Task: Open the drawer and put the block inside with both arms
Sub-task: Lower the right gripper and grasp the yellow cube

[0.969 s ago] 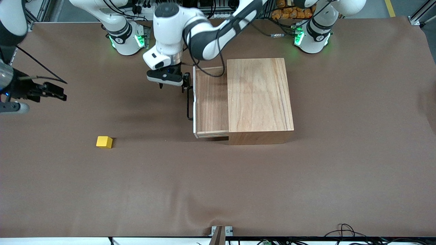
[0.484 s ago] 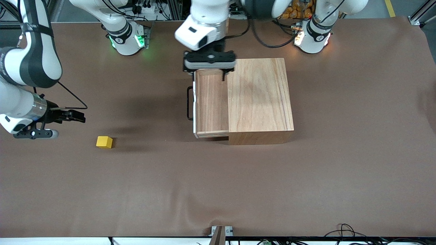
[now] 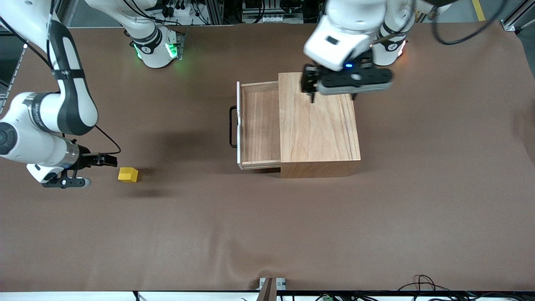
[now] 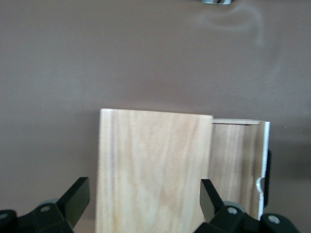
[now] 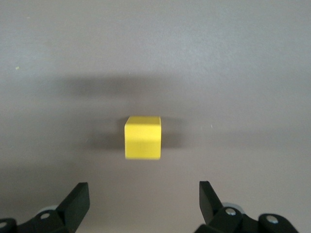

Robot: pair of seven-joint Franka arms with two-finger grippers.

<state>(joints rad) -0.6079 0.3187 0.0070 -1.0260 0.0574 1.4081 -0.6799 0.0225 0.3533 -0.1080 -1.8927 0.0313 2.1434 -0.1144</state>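
Note:
My right gripper grabs the yellow block by its opposite sides next, to place it inside the open drawer [image 3: 259, 123].
The yellow block [image 3: 128, 174] lies on the brown table toward the right arm's end. My right gripper [image 3: 99, 170] hangs just beside it, open and empty. In the right wrist view the block [image 5: 143, 137] sits ahead of the right gripper [image 5: 143, 196], in line with the gap. The drawer [image 3: 259, 123] stands pulled out of the wooden box [image 3: 317, 121], its black loop handle [image 3: 232, 127] facing the right arm's end; its tray holds nothing. My left gripper [image 3: 333, 97] hovers open over the box top. The left wrist view shows the left gripper [image 4: 143, 194], the box top [image 4: 153, 170] and the drawer [image 4: 235, 160].
Both arm bases [image 3: 154, 48] [image 3: 386, 48], one lit green and the other pinkish, stand along the table edge farthest from the front camera. A small metal bracket [image 3: 271, 284] and loose cables [image 3: 422, 282] sit at the nearest edge. Bare brown cloth [image 3: 267, 225] spreads around the box and the block.
My left gripper left the drawer handle, rose and swung over the drawer to above the box top. My right gripper came in and down to the block. Drawer and block stayed put.

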